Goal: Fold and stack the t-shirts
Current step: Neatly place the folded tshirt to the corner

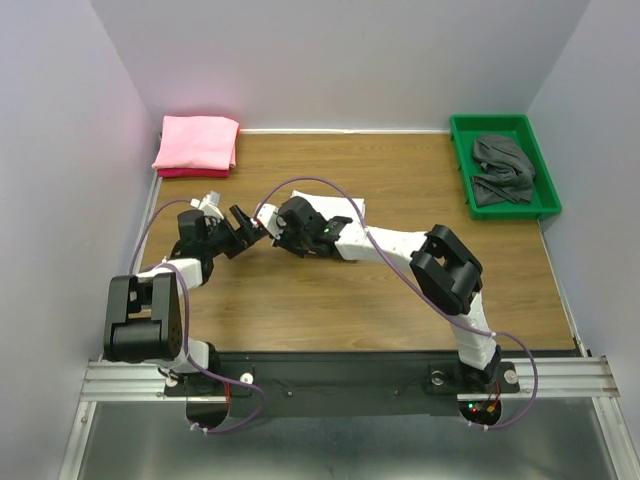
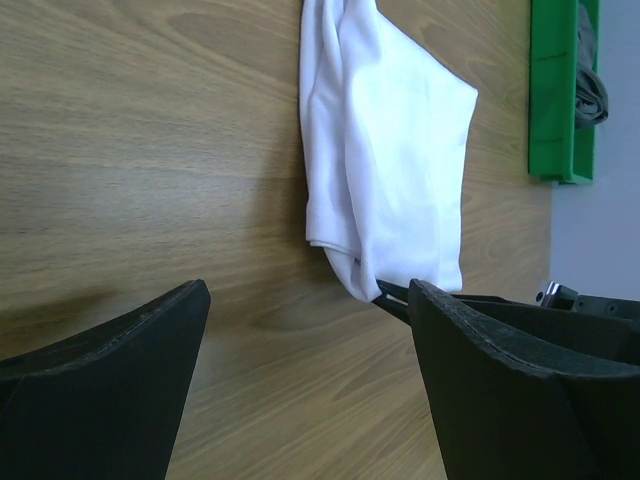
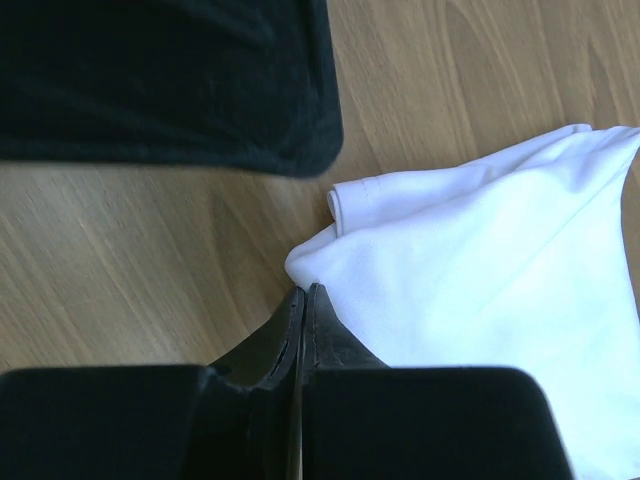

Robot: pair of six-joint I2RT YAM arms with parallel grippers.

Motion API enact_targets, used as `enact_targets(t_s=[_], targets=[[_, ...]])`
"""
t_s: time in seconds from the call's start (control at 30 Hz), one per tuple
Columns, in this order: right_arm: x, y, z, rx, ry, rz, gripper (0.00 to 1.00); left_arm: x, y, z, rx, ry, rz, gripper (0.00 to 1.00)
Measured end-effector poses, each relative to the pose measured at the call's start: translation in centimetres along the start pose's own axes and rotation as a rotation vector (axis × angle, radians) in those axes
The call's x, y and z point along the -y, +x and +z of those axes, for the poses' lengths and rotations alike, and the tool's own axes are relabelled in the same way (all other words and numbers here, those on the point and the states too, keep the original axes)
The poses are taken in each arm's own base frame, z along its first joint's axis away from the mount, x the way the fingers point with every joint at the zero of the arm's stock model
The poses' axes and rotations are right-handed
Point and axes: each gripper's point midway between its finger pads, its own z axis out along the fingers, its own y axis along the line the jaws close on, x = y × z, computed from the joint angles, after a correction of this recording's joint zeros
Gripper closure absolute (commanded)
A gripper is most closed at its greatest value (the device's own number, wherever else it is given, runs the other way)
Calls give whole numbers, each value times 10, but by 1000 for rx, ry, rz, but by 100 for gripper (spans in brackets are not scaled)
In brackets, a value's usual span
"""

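My left gripper is going to grab the white t-shirt [image 1: 335,207] next by the middle of the folded side whose corner my right gripper is pinching, to carry the t-shirt folded to the stack.
A white t-shirt [image 1: 335,207] lies partly folded on the wooden table, mostly under my right arm. It also shows in the left wrist view [image 2: 390,150] and the right wrist view [image 3: 500,280]. My right gripper [image 3: 303,292] is shut, pinching the shirt's near-left corner low over the table; it also shows in the top view [image 1: 274,236]. My left gripper [image 2: 310,340] is open and empty, just left of that corner, its jaws spread wide over bare wood; it also shows in the top view [image 1: 250,226]. A folded pink t-shirt [image 1: 196,142] lies at the back left on a darker red one.
A green tray [image 1: 545,205] at the back right holds a crumpled grey t-shirt [image 1: 503,168]; the tray's edge shows in the left wrist view [image 2: 560,100]. The two grippers are very close together. White walls enclose the table on three sides.
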Motion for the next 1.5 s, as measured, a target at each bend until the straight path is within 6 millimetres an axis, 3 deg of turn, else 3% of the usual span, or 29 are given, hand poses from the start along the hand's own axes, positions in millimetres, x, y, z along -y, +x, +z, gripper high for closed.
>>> enact_targets(t_s=[0.4,0.7,1.0,1.3,1.4,1.43,1.47,1.5], targets=[[-3,2,-4,-8,-44,33,99,12,35,47,-45,-9,-124,7],[-5,-5,-7,-2,-57,50,100,32,29,81,-27,66,-214,9],[-4,-3,-7,-5,-62,65,99,38,32,104,-32,95,-292,28],[-2,-1,-8,-11,-63,77,99,37,34,121,-50,86,-342,54],[-1,0,-9,-17,-64,81,99,36,37,122,-58,75,-344,79],[1,1,-10,-20,-61,87,99,35,38,122,-64,69,-348,93],[2,0,-11,-20,-60,91,98,34,39,123,-67,64,-344,98],[5,0,-11,-19,-56,96,80,33,39,124,-71,56,-337,100]])
